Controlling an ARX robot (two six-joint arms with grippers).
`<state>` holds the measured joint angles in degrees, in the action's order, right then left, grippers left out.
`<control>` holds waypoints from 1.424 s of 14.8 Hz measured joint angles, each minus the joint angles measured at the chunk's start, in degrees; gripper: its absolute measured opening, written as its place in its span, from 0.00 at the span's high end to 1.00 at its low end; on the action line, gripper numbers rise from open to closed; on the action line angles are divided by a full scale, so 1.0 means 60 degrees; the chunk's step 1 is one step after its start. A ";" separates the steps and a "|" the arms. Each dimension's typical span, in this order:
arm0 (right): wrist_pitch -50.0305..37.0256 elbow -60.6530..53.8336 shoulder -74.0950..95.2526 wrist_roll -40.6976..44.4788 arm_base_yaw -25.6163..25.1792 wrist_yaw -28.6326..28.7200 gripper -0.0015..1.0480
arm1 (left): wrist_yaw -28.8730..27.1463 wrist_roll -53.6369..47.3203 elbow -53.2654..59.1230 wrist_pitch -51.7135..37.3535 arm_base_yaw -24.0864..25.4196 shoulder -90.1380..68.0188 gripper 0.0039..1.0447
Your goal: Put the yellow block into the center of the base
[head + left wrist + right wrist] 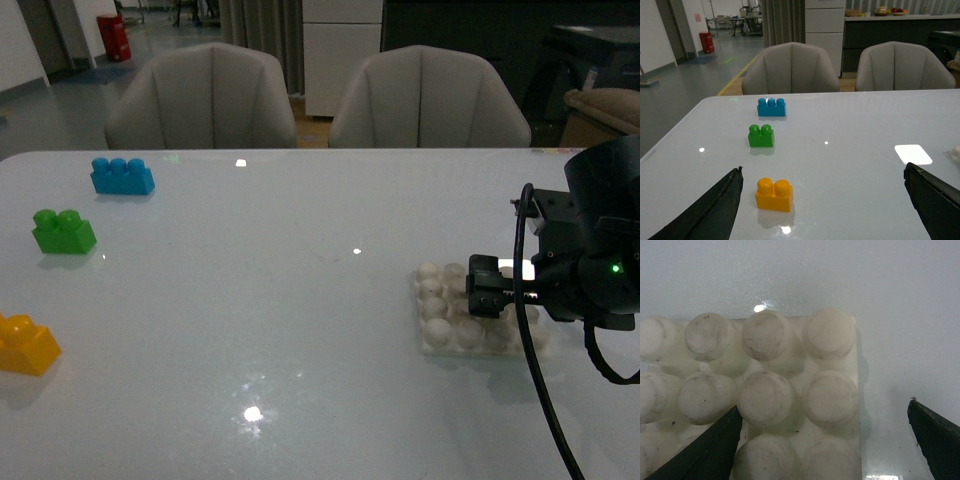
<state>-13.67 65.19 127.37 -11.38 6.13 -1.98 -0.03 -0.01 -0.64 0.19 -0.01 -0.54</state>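
Note:
The white base lies on the right side of the table, far from the yellow block on the left. My right gripper needs to push the base [831, 399] left across the table with open fingers next.
The yellow block [25, 345] stands upright on the table at its near left edge. In the left wrist view the yellow block [774, 194] sits just inside one finger [722, 200] of my open left gripper [823, 170], apart from it, with nothing held. That gripper is out of the front view. The base [445, 310], a white studded plate, lies at the right of the table. My right gripper [490, 290] hovers open over it and hides part of it. Seen from the right wrist, the base [765, 395] fills the lower left of the view, its edge between the open right gripper's [824, 407] fingers.
A green brick [64, 231] [761, 136] and a blue brick [122, 176] [771, 107] stand beyond the yellow block on the left. Two grey chairs [205, 100] [428, 100] back the glossy table [300, 300]. A bright white rectangle [913, 154] shows on the tabletop.

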 joint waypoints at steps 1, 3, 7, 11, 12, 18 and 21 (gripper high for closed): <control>-0.0124 0.0004 0.0040 -0.0033 0.0047 0.0000 0.06 | 0.0000 0.0004 0.0000 0.0000 0.0000 0.0000 0.06; -0.0262 0.0036 0.0153 -0.0211 0.0219 0.0051 0.06 | 0.0004 0.0000 0.0000 0.0000 0.0000 0.0000 0.06; -0.0178 0.0441 0.0375 -0.0641 0.1206 0.0273 0.06 | 0.0000 0.0004 0.0000 0.0000 0.0000 0.0000 0.06; 0.0211 0.0976 0.0557 -0.1450 0.1996 0.0273 0.06 | 0.0000 0.0000 0.0000 0.0000 0.0000 0.0000 0.06; 0.0277 0.1078 0.0608 -0.1683 0.2197 0.0270 0.06 | 0.0000 0.0004 0.0000 0.0000 0.0000 0.0000 0.06; 0.0466 0.1304 0.0656 -0.2922 0.2987 0.0149 0.06 | 0.0000 0.0000 0.0000 0.0000 0.0000 0.0000 0.06; 0.0382 0.0969 0.0404 -0.2994 0.2783 0.0350 0.06 | -0.0004 0.0000 0.0000 0.0000 0.0000 0.0000 0.06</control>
<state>-11.38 71.00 129.80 -29.34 22.83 0.12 -0.05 -0.01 -0.64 0.19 -0.01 -0.54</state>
